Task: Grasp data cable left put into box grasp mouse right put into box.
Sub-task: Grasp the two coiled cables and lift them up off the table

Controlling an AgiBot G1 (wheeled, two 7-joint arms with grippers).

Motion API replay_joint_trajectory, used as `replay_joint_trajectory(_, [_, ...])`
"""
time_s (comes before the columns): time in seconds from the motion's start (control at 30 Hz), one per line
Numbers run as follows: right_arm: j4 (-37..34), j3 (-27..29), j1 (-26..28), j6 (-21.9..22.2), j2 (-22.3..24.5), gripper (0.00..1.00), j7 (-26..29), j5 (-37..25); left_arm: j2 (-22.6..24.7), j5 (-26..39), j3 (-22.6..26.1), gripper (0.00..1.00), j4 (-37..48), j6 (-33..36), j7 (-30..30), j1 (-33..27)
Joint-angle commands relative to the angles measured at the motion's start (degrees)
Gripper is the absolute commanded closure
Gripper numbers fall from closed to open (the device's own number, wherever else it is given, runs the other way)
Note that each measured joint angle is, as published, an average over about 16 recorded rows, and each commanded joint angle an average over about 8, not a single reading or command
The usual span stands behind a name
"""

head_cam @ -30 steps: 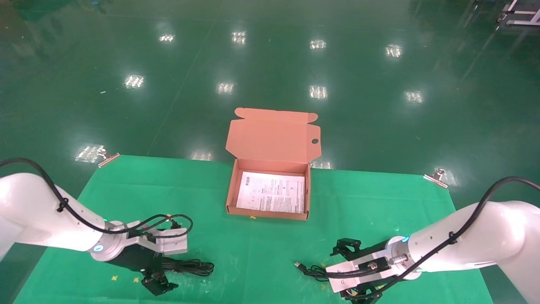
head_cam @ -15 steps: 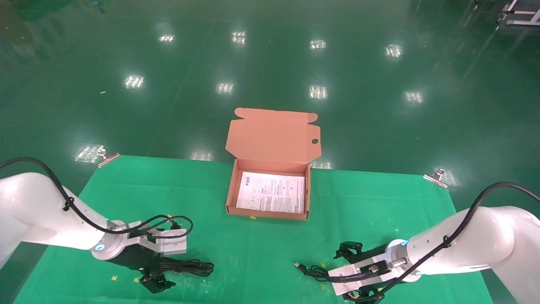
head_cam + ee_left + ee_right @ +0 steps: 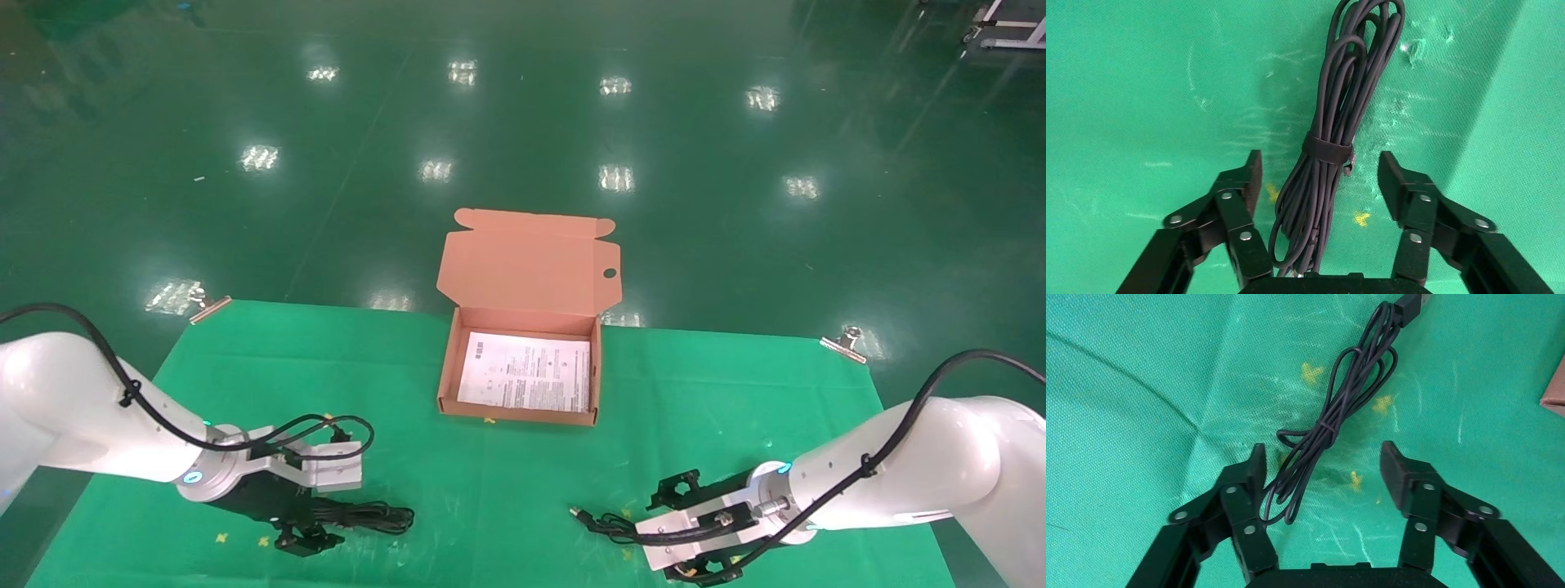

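Observation:
My right gripper should next grab the mouse's cord by its tied bundle near the strap point(image 3: 1324, 432) to put the mouse into the box. The ends of the cord are loose loops.
The data cable point(image 3: 372, 516), a strapped bundle of black cord loops, lies on the green cloth at front left. My left gripper point(image 3: 304, 524) is open and low over its near end. In the left wrist view the cable point(image 3: 1333, 116) runs between the spread fingers of the left gripper point(image 3: 1319, 177), untouched. My right gripper point(image 3: 686, 531) is open at front right. A bundled cord point(image 3: 1330, 422) with USB plug point(image 3: 1413, 301) lies by one finger of the right gripper point(image 3: 1321, 471). No mouse is in view. The box point(image 3: 520, 413) stands open at centre with a white sheet point(image 3: 527, 371) inside.
The box lid point(image 3: 531, 261) stands upright at the back. Metal clips point(image 3: 208, 306) point(image 3: 846, 343) hold the green cloth point(image 3: 490, 490) at the far corners. Beyond the table is glossy green floor. A box corner point(image 3: 1554, 395) shows in the right wrist view.
Both grippers have sunk a little toward the cloth, staying open. The cable, cord and box have not moved.

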Motion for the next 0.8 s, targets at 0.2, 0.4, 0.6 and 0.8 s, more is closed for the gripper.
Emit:
replay_joint_trajectory(0.2, [0.2,0.0,0.0,-0.1,0.1,1.00,0.0,0.0,-0.1,0.0,0.0,1.00,-0.2,0.1,-0.1,0.0])
replay_joint_trajectory(0.4, [0.2,0.0,0.1,-0.2,0.1,1.00,0.1,0.0,-0.1,-0.1,0.0,1.00,-0.3,0.1,-0.1,0.0])
replay_joint_trajectory(0.6, [0.3,0.1,0.1,-0.2,0.1,1.00,0.1,0.1,-0.1,-0.1,-0.1,1.00,-0.3,0.1,-0.1,0.0])
replay_joint_trajectory(0.8, [0.3,0.1,0.1,-0.2,0.1,1.00,0.1,0.1,-0.2,-0.1,-0.1,1.00,-0.4,0.2,-0.1,0.1])
